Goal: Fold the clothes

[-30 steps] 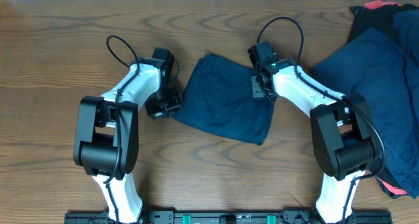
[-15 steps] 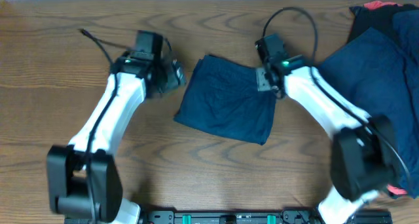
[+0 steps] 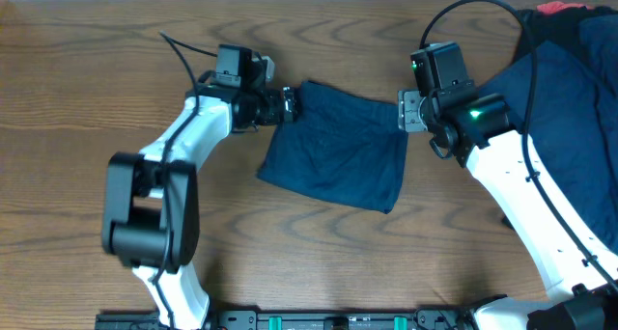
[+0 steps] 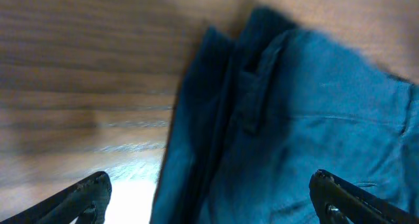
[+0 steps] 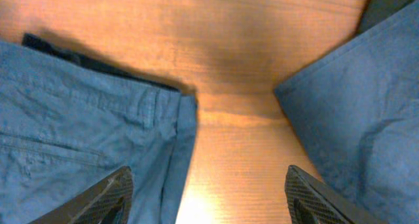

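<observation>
The navy garment is folded. My left gripper should next pinch the folded navy garment's layered side edge (image 3: 293,116) (image 4: 198,168) to slide the garment, still folded, onto bare table.
A folded navy garment (image 3: 333,158) like wide shorts lies flat mid-table. My left gripper (image 3: 288,105) sits at its upper left corner, open. In the left wrist view the folded navy garment (image 4: 294,112) fills the right side, and the left gripper (image 4: 213,201) spans its layered edge without pinching it. My right gripper (image 3: 407,111) hovers open at the upper right corner. Between the right gripper's (image 5: 209,198) fingers I see bare wood and the folded garment's (image 5: 78,132) edge. A heap of clothes (image 3: 570,127), navy with black and red pieces, lies at the right.
The wooden table (image 3: 87,98) stretches out to the left and along the front. A fold of the heap (image 5: 357,119) comes close on the right of the right gripper. A red piece (image 3: 555,7) shows at the heap's far corner.
The left gripper let go and opened, then swung from the garment's left edge to its upper left corner. The right gripper opened and rose high above the upper right corner.
</observation>
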